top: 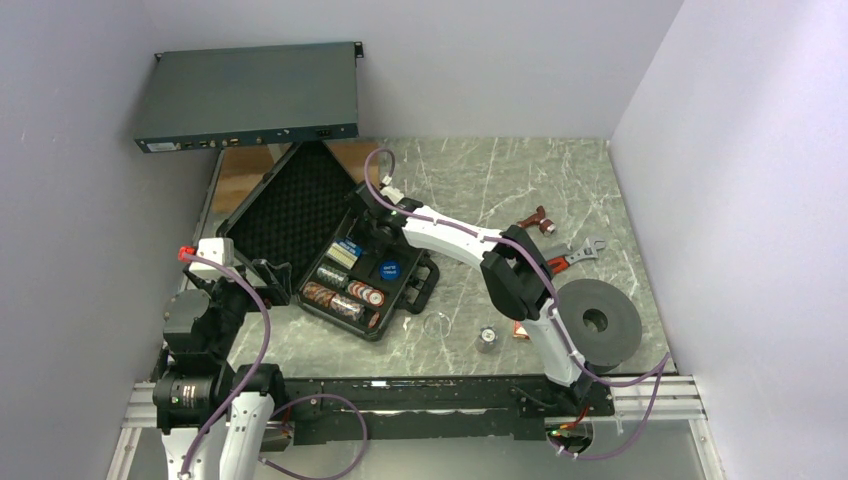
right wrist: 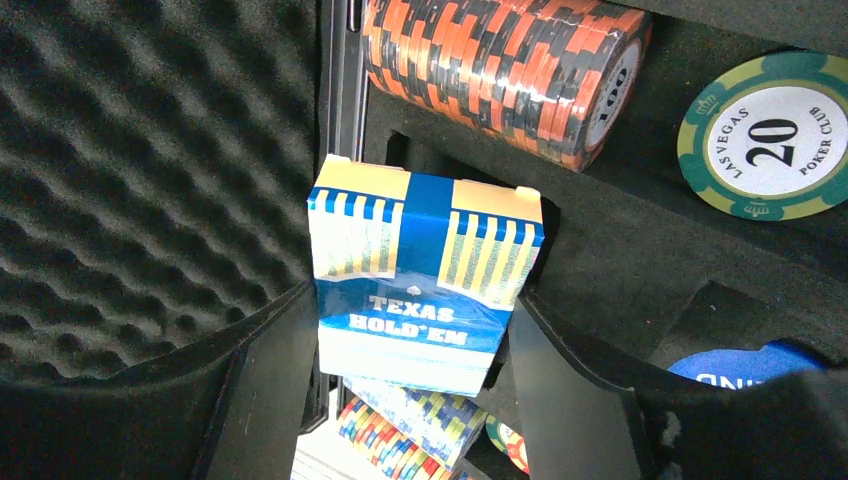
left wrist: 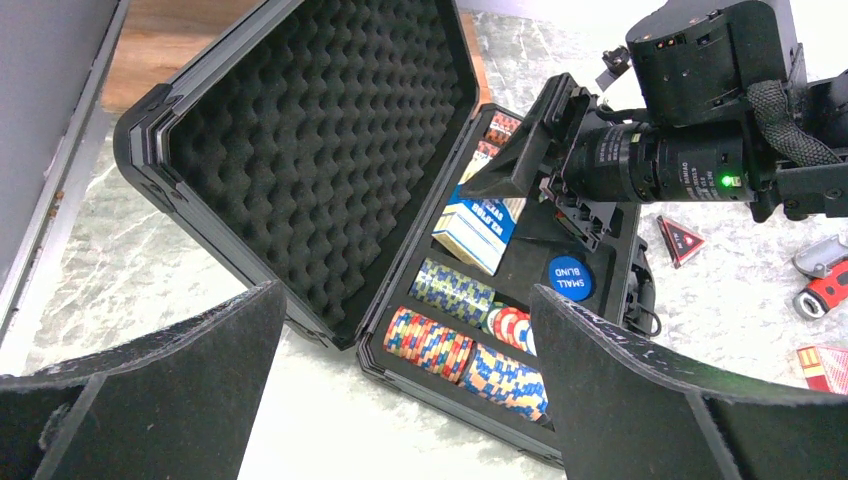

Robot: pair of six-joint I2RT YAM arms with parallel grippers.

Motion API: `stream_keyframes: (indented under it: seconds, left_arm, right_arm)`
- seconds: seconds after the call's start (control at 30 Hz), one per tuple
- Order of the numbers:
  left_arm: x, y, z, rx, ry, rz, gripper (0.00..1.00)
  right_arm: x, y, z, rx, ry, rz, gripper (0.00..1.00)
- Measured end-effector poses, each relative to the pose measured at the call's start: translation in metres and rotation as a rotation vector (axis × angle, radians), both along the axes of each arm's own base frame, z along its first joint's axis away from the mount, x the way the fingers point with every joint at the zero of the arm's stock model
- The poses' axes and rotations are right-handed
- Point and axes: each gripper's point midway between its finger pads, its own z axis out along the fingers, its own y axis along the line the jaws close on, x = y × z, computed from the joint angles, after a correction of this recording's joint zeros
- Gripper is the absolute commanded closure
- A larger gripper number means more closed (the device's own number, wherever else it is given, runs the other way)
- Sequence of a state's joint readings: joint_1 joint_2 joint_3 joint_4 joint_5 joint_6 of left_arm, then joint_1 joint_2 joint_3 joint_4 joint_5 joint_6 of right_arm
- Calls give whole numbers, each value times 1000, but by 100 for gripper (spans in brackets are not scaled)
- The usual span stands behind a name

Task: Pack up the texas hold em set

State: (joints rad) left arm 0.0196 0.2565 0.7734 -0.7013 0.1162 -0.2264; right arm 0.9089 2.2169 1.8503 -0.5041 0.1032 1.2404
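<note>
I should release the card box [top: 345, 252] from my right gripper, because it sits tilted low over its hollow between the chip rolls and would fall into it.
The black case [top: 412, 292] lies open at centre-left, its egg-crate foam lid [top: 290, 215] tilted back. In its base are rolls of striped chips [top: 345, 300], a blue disc [top: 388, 268] and the blue/yellow card box [top: 345, 252]. My right gripper [top: 362, 225] is over the base. In the right wrist view the gripper [right wrist: 410, 400] is shut on the card box [right wrist: 420, 270], held printed face up beside an orange-black chip roll [right wrist: 500, 60] and a green chip [right wrist: 770, 135]. My left gripper [left wrist: 410, 400] is open and empty over the table at the case's near-left edge [left wrist: 440, 385].
A dark-grey rack unit [top: 250, 95] stands behind the lid on a wooden board [top: 240, 175]. A red-handled wrench [top: 565, 255], a red triangular piece [top: 537, 218], a grey tape roll [top: 595, 320] and a small metal part [top: 487, 338] lie right of the case. Walls close both sides.
</note>
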Motion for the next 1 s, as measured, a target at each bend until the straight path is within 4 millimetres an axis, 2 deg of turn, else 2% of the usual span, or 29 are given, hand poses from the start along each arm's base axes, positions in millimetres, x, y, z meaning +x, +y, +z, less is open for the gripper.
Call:
stream_keyframes:
  seconds: [0.23, 0.3, 0.37, 0.4, 0.5, 0.67, 0.83, 1.0]
  left_arm:
    - [0, 0, 0, 0, 0, 2, 1]
    - [0, 0, 0, 0, 0, 2, 1]
    - [0, 1, 0, 0, 0, 3, 1]
    - [0, 1, 0, 1, 0, 5, 1]
    - [0, 2, 0, 2, 0, 9, 1]
    - [0, 2, 0, 2, 1, 10, 1]
    - [1, 2, -1, 1, 5, 11, 1]
    - [3, 3, -3, 3, 17, 19, 1]
  right_arm:
    - [-1, -3, -2, -15, 3, -6, 100]
    - [-1, -4, -3, -21, 2, -8, 87]
    - [-2, -4, -3, -27, 1, -8, 55]
    - [-2, -4, -3, -29, 1, -5, 47]
    - [-3, -4, -3, -32, -3, 2, 29]
    - [-7, -8, 4, -34, -23, 29, 9]
    - [-26, -29, 3, -113, -3, 76, 6]
    - [-39, -40, -3, -166, -11, 136, 13]
